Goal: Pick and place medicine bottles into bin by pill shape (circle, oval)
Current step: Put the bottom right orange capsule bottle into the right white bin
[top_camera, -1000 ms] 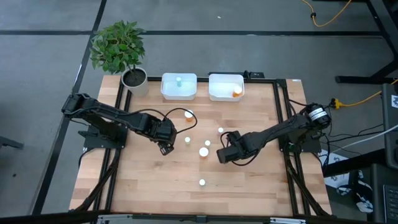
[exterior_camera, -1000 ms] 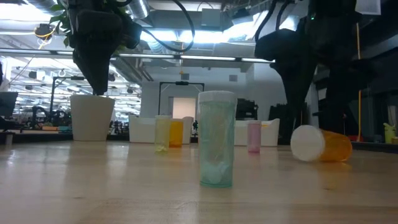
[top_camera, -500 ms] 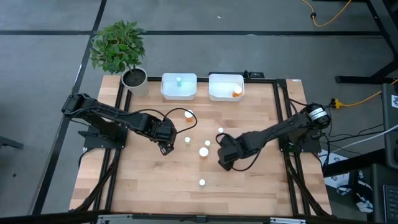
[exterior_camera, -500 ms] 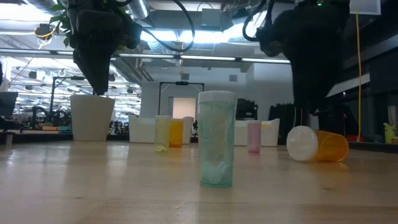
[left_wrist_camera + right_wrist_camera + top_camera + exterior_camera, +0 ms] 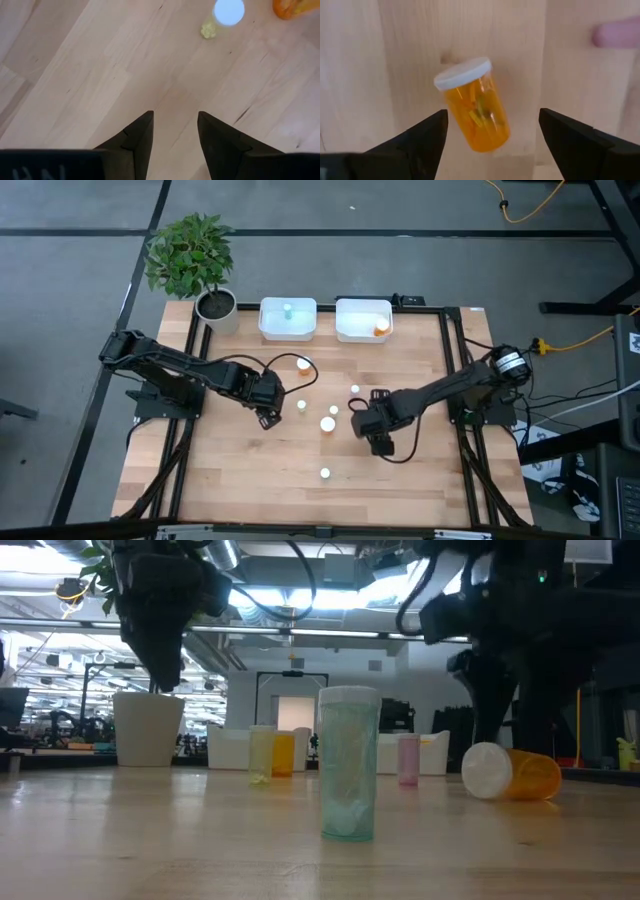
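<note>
Bare wood shows between my right gripper's high fingertips and the orange bottle, so it is too early to close. The gripper lowers next, then closes on the bottle.
An orange medicine bottle [image 5: 475, 107] with a white cap lies on its side on the table; it also shows in the low view [image 5: 512, 772]. My right gripper [image 5: 492, 119] is open above it, one finger on either side, touching nothing; in the high view [image 5: 378, 428] it hides the bottle. My left gripper [image 5: 175, 122] is open and empty over bare wood left of centre [image 5: 266, 416]. Several small white-capped bottles [image 5: 327, 423] stand upright mid-table. One pale green bottle [image 5: 348, 762] stands nearest the front.
Two white bins stand at the far edge: the left one [image 5: 270, 330] holds a pale green bottle, the right one [image 5: 350, 332] an orange one. A potted plant [image 5: 216, 308] stands at the far left corner. An orange bottle [image 5: 303, 364] stands near the left bin.
My right gripper has turned about over the lying orange bottle and shifted a little toward the table's right and near edges. The bottle stays lying on the table.
</note>
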Controlling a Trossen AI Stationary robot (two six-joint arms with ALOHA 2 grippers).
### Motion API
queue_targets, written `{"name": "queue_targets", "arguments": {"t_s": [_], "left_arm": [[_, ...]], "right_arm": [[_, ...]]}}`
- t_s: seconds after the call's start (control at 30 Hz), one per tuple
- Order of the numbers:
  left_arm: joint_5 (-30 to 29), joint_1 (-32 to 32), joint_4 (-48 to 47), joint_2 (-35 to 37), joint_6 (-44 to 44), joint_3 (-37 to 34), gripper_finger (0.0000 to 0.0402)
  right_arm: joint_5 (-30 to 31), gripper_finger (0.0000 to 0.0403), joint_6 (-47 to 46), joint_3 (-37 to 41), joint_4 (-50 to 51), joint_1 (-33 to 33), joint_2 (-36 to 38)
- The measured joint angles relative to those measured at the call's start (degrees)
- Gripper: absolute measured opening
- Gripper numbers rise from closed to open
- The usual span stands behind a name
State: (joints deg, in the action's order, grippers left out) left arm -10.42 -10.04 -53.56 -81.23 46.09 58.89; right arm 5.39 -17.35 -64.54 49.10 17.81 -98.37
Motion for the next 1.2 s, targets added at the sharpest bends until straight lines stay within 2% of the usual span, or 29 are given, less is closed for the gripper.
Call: {"name": "queue_targets", "arguments": {"t_s": [0.4,0.53,0.83,1.2], "left_arm": [[-1.1,0.0,0.8,0.0,0.3,0.0,0.0147],[-1.1,0.0,0.8,0.0,0.3,0.0,0.0147],[-1.1,0.0,0.7,0.0,0.3,0.0,0.0147],[-2.2,0.0,0.7,0.0,0.0,0.0,0.0147]], "right_arm": [[-3.7,0.0314,6.1,3.0,-10.8,-0.5,-0.4],[-4.1,0.0314,9.7,3.0,-11.5,-0.5,-3.0],[-3.6,0.031,8.3,3.0,-12.6,-0.4,-5.8],[-3.5,0.0208,-2.5,3.0,-14.7,-0.4,-5.8]]}}
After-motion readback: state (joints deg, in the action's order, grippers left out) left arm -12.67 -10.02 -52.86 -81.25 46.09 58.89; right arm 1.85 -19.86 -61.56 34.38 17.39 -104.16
